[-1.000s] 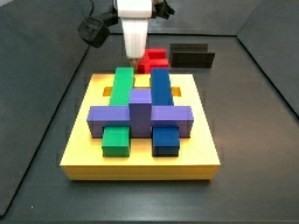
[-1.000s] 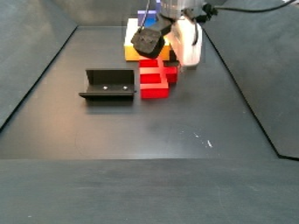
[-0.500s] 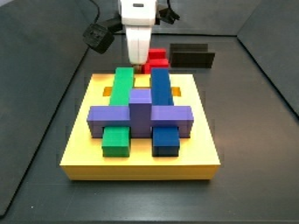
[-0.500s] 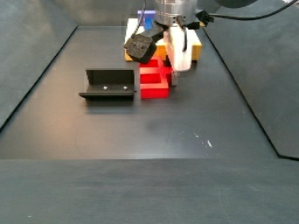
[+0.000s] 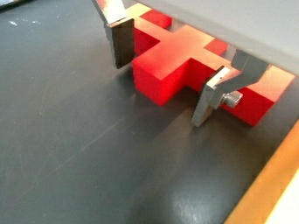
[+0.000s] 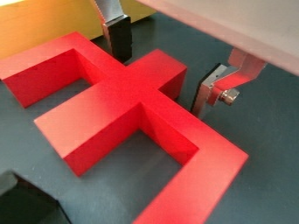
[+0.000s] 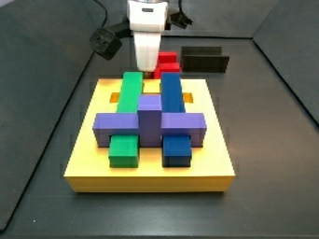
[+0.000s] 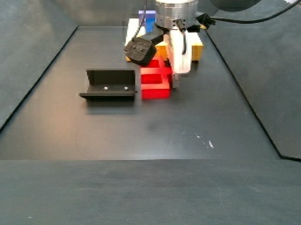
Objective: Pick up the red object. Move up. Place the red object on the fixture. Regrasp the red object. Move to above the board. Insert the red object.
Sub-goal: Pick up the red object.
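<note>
My gripper grabs the red cross-shaped block by its middle arm next, to set the block on the fixture.
The red object (image 5: 177, 63) is a cross-shaped block with a hooked arm, lying on the dark floor between the yellow board (image 7: 149, 159) and the fixture (image 8: 108, 85). It also shows in the other wrist view (image 6: 111, 105) and in both side views (image 7: 166, 63) (image 8: 157, 77). My gripper (image 5: 167, 80) is low over it, open, with one arm of the cross between the fingers. Both wrist views show gaps between the pads and the red block. The gripper also shows in a wrist view (image 6: 163, 59) and in both side views (image 7: 147, 58) (image 8: 177, 60).
The yellow board carries green (image 7: 129, 93), blue (image 7: 173, 98) and purple (image 7: 149, 121) blocks. The fixture also shows at the back in a side view (image 7: 206, 59). Dark walls enclose the floor.
The gripper has come down over the red object, so its fingers now straddle one arm of the cross. The red object has not moved.
</note>
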